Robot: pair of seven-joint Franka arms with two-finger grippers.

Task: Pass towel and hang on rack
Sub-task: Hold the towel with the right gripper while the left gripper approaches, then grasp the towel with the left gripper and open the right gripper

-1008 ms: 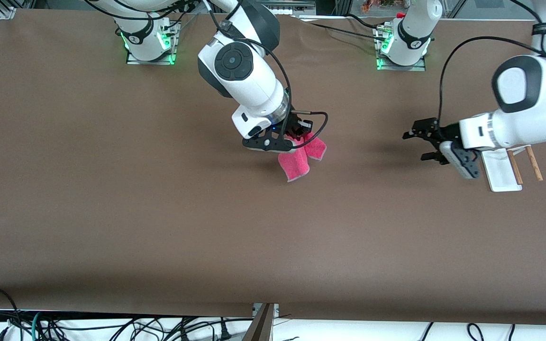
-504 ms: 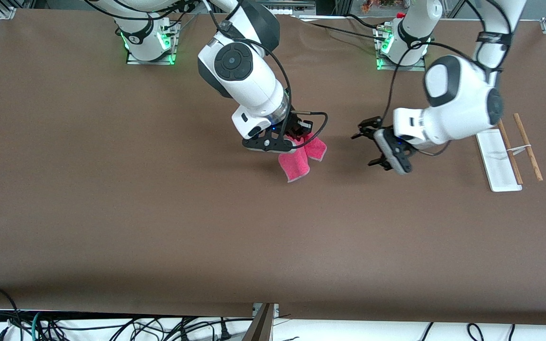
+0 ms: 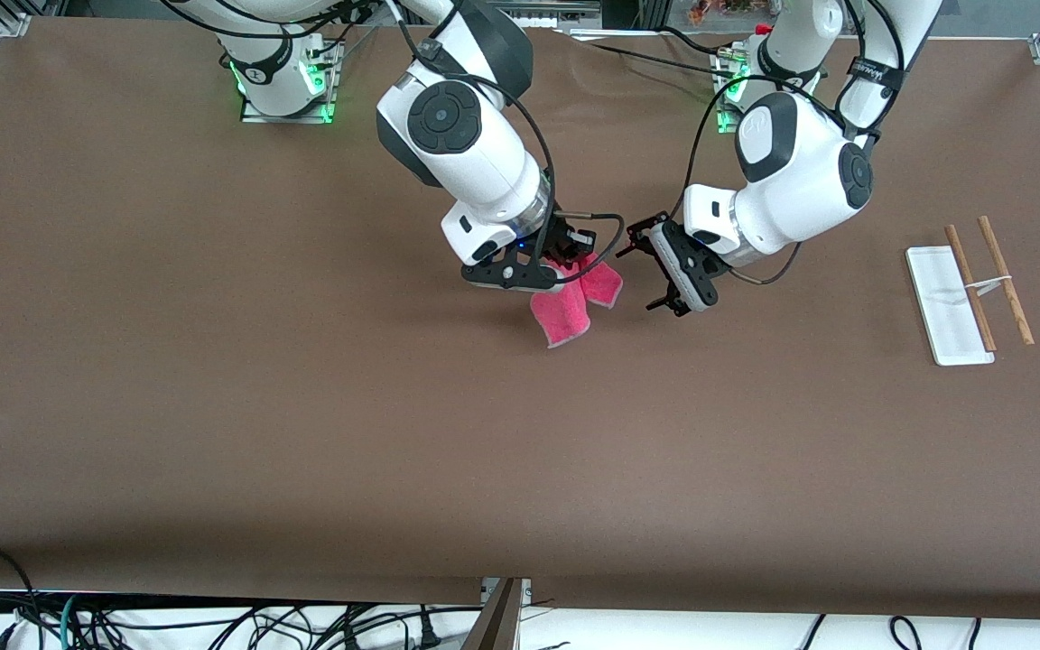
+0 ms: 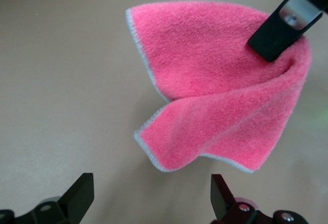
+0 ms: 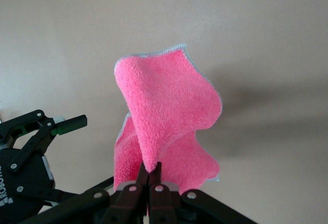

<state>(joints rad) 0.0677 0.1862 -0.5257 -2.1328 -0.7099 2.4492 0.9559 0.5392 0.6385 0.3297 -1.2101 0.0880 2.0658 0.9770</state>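
Observation:
The towel needs to hang on the rack (image 3: 971, 289), so I will next use my left gripper to grab the towel by its loose hemmed corner (image 3: 608, 300).
The pink-red towel (image 3: 565, 316) hangs folded over the middle of the table. My right gripper (image 3: 565, 264) is shut on its upper fold. In the right wrist view the closed fingertips (image 5: 151, 170) pinch the towel (image 5: 164, 111). My left gripper (image 3: 651, 268) is open and empty, close beside the towel on the side of the left arm's end, not touching it. In the left wrist view the towel (image 4: 220, 96) hangs just ahead of the spread left gripper (image 4: 151, 196). The rack (image 3: 971, 289), with a white base and two wooden rods, stands at the left arm's end of the table.
The brown table (image 3: 303, 406) is bare around the towel. Cables (image 3: 213, 623) lie along the table's edge nearest the front camera. The arm bases (image 3: 285, 81) stand along the edge farthest from it.
My left arm has swung from over the rack toward the towel, and its open gripper now sits right beside it. My right gripper and the towel have not moved.

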